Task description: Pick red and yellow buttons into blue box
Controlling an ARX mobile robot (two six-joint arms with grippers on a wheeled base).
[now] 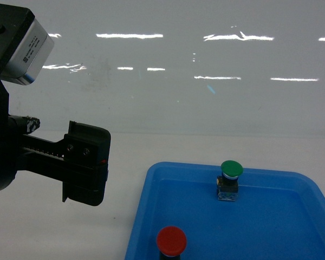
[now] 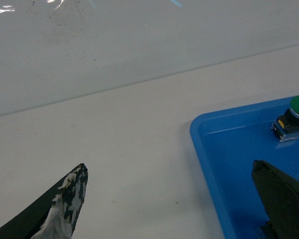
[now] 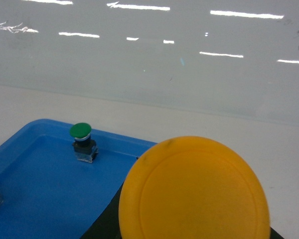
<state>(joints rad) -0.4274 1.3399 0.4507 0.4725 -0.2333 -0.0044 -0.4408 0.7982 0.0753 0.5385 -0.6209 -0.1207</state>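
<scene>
Next, my left gripper grabs the red button's (image 1: pixel 171 240) dark body (image 1: pixel 169 257), to get it into the blue box.
The yellow button's round cap (image 3: pixel 194 191) fills the lower part of the right wrist view, close to the camera. My right gripper (image 3: pixel 189 231) is shut on it, and dark fingers (image 3: pixel 102 226) show under the cap's edges. The red button (image 1: pixel 171 240) stands upright in the near left corner of a shallow blue tray (image 1: pixel 151 179). My left gripper (image 2: pixel 168 169) hangs open and holds nothing; it is above the white table beside the tray's left rim (image 2: pixel 199 129). The blue box is out of view, and the right gripper does not show in the head view.
A green-capped button (image 1: pixel 231 169) stands upright near the tray's far wall, also seen as a green cap (image 3: pixel 80 131) from the right wrist. The left arm (image 1: pixel 81 162) reaches in from the left edge. A glossy white wall closes off the table's far side.
</scene>
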